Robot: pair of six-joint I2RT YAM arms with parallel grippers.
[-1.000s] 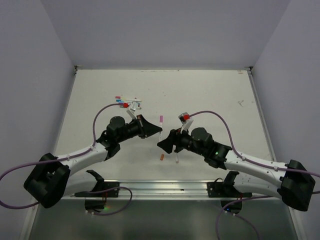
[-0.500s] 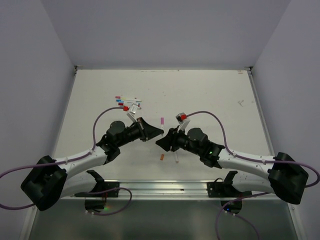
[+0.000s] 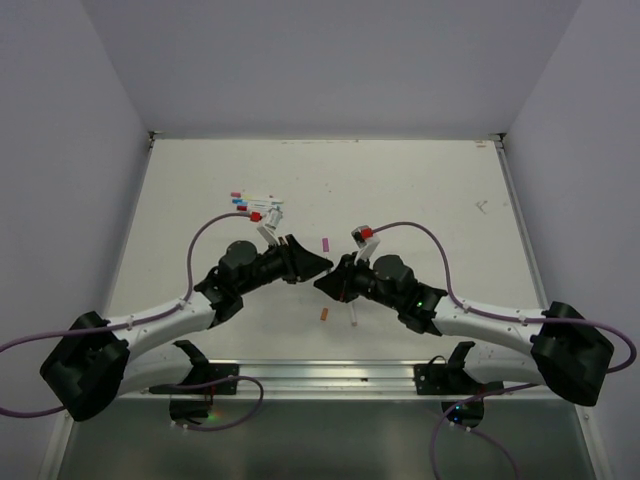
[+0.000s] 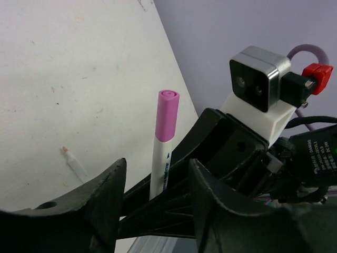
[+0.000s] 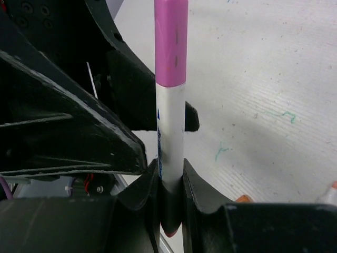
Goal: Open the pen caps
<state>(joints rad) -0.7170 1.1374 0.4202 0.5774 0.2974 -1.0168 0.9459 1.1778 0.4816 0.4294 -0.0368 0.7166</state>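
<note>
I will next grab the pen's pink cap (image 3: 326, 243) (image 4: 167, 113) with my left gripper to pull the cap open, and I will leave the body of the pen to my right gripper.
A white pen (image 5: 171, 126) with a pink cap (image 5: 171, 42) stands upright between the two arms. My right gripper (image 5: 171, 168) is shut on the lower barrel of this pen. In the left wrist view the same pen (image 4: 160, 168) rises between the fingers of my left gripper (image 4: 157, 176), which is open with gaps on both sides; the pink cap (image 4: 167, 113) is on. From above, the pink cap (image 3: 326, 243) shows over the meeting point of the left gripper (image 3: 320, 265) and the right gripper (image 3: 326, 283).
An orange cap (image 3: 322, 314) and an uncapped white pen (image 3: 353, 316) lie on the table just in front of the grippers. Several pens and caps (image 3: 255, 206) lie in a cluster at the back left. The right arm's wrist camera (image 4: 258, 79) sits close to the left gripper.
My right gripper came in and closed on the pen's barrel. My left gripper, which held the pen, has opened and let it go. Both arms drew closer together.
</note>
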